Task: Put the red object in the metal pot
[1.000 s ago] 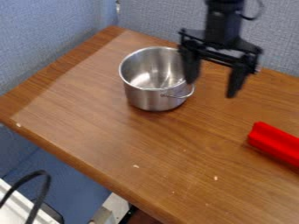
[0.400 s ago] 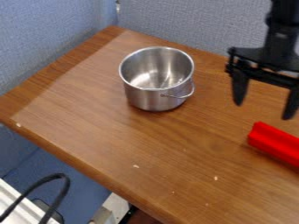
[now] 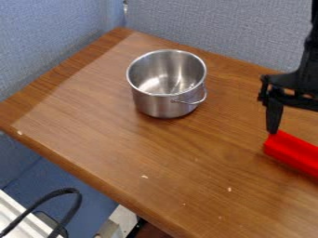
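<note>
My gripper grips the red object by its long sides next, to get the red object into the metal pot (image 3: 166,82).
The red object (image 3: 296,152) lies on the wooden table at the right edge of the view, partly cut off by the frame. My gripper (image 3: 296,116) hangs just above its near end with the jaws open and nothing between them; one dark finger (image 3: 271,113) shows, the other is at the frame's edge. The metal pot (image 3: 166,82) stands upright and empty at the back middle of the table, well to the left of the gripper.
The wooden table (image 3: 137,139) runs diagonally, its front edge falling off toward the lower left. A blue wall stands behind it. A black cable (image 3: 44,209) lies on the floor below the table's front edge.
The gripper has moved right, from beside the pot to above the red object, staying open. The pot and the red object have not moved.
</note>
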`<action>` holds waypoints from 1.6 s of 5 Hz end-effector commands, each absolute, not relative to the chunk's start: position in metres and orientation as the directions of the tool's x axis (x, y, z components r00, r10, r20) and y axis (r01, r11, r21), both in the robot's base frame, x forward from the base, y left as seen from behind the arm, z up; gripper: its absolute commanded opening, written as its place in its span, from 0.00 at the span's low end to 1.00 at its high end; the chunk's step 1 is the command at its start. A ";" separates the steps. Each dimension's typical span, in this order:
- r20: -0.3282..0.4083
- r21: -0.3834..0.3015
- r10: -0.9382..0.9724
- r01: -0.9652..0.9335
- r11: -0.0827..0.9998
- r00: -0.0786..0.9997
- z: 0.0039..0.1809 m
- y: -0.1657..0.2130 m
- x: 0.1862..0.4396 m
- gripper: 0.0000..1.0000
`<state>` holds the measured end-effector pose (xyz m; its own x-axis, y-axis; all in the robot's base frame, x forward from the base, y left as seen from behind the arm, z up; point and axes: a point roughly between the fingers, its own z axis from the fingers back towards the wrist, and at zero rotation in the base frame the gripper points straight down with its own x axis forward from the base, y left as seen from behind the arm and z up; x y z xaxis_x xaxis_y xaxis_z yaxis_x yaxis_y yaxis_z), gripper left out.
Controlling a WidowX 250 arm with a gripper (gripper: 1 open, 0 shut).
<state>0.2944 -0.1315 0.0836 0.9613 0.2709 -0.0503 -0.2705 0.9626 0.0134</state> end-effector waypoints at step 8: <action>0.007 -0.081 0.584 -0.582 0.809 0.812 0.035 -0.161 0.326 1.00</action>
